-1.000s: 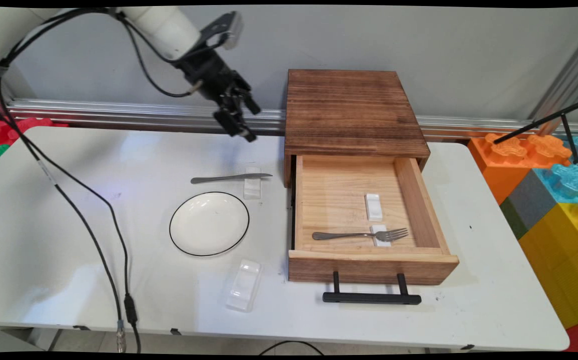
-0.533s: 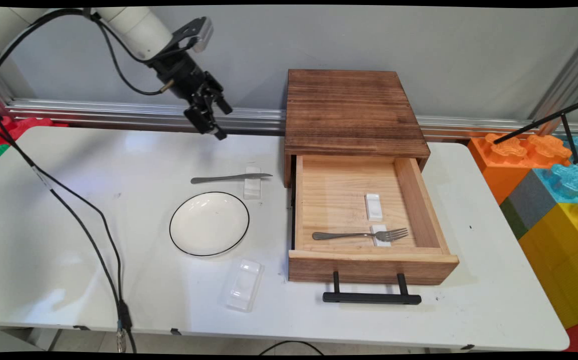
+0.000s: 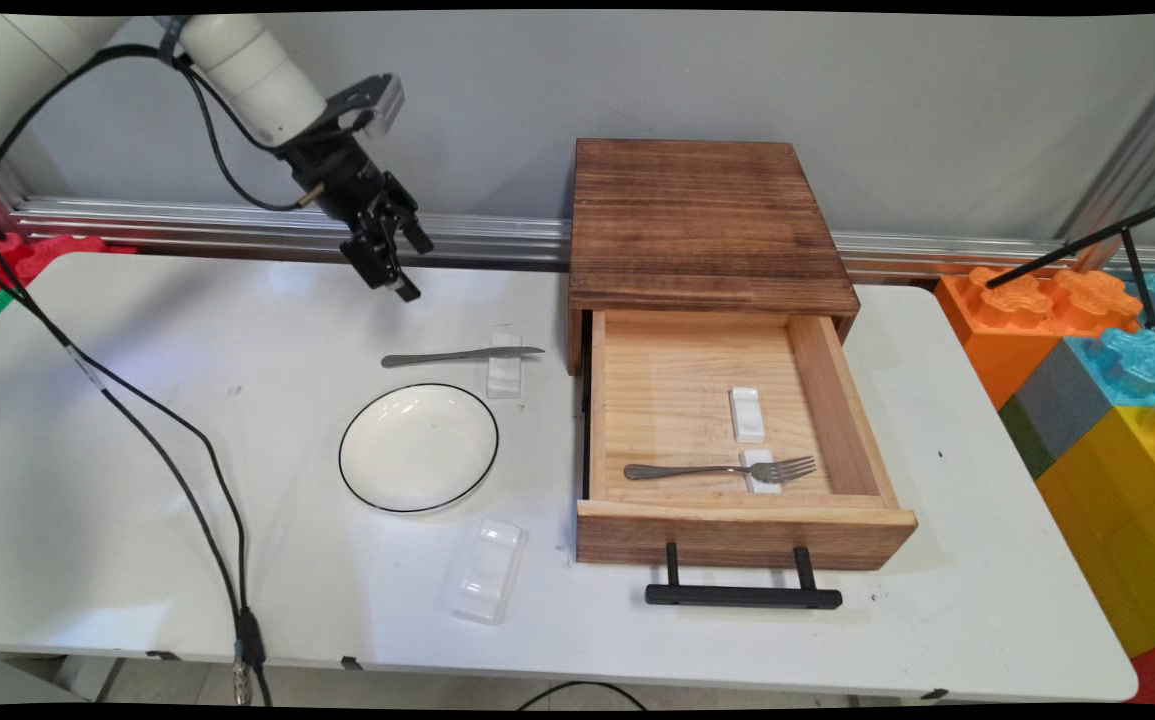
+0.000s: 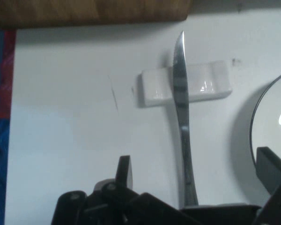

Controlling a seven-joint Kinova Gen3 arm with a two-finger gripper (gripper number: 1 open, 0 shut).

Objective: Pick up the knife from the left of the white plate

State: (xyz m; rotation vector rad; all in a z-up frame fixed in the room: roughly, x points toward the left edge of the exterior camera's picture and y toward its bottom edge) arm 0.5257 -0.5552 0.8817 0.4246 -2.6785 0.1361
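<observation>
I will next grab the steel table knife by its handle (image 3: 426, 358) with my gripper and then set the knife on the bare white rest in the drawer (image 3: 747, 414).
My black gripper (image 3: 415, 272) hangs open and empty above the table's far side, behind and left of a metal knife (image 3: 462, 354). The knife's blade lies across a small white rest (image 3: 504, 375), just behind a white plate with a black rim (image 3: 418, 447). In the hand view the knife (image 4: 180, 117) runs up the middle across the rest (image 4: 154, 87), between my two spread fingers (image 4: 124, 171). The plate's edge (image 4: 271, 117) shows at the right of that view.
A dark wooden box (image 3: 702, 220) stands at the back right with its drawer (image 3: 737, 530) pulled out. In the drawer lie a fork (image 3: 717, 469) on a white rest and a second rest (image 3: 746, 413). A clear plastic rest (image 3: 485, 570) lies near the front edge. Black cables hang at left.
The gripper has swung left and come down toward the table, from near the box's left side to a spot behind the knife's handle. Nothing on the table has moved.
</observation>
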